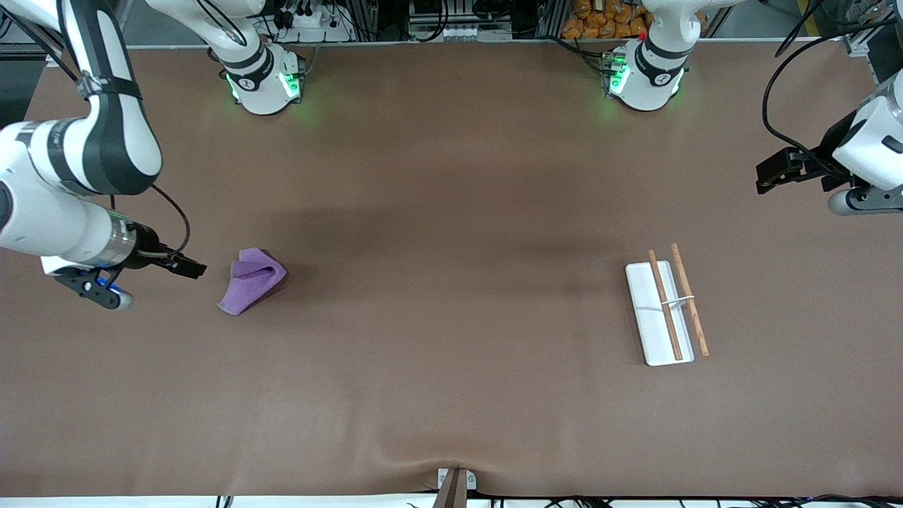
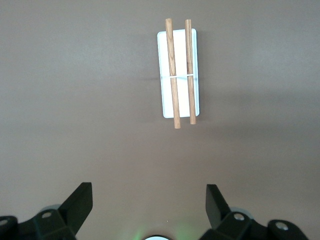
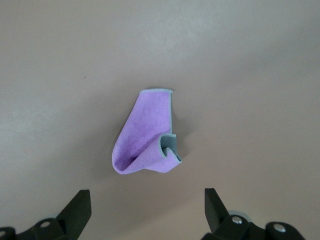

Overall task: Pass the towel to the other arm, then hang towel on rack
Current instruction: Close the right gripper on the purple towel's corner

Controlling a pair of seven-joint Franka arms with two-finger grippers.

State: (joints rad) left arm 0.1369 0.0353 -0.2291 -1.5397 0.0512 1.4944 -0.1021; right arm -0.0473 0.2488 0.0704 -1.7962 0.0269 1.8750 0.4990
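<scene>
I should next pick up the towel with my right gripper by its curled grey-lined fold, so that I can pass it on.
The towel is a small purple cloth lying crumpled and partly folded on the brown table toward the right arm's end; it also shows in the right wrist view. My right gripper hangs over the table beside it, open and empty. The rack, a white base with two brown rods joined by a thin white crosspiece, stands toward the left arm's end. Off to its side, over the table's end, my left gripper is open with nothing between its fingers.
The two arm bases stand along the table's edge farthest from the front camera. A small clamp sits on the edge nearest to that camera. Bare brown table lies between the towel and the rack.
</scene>
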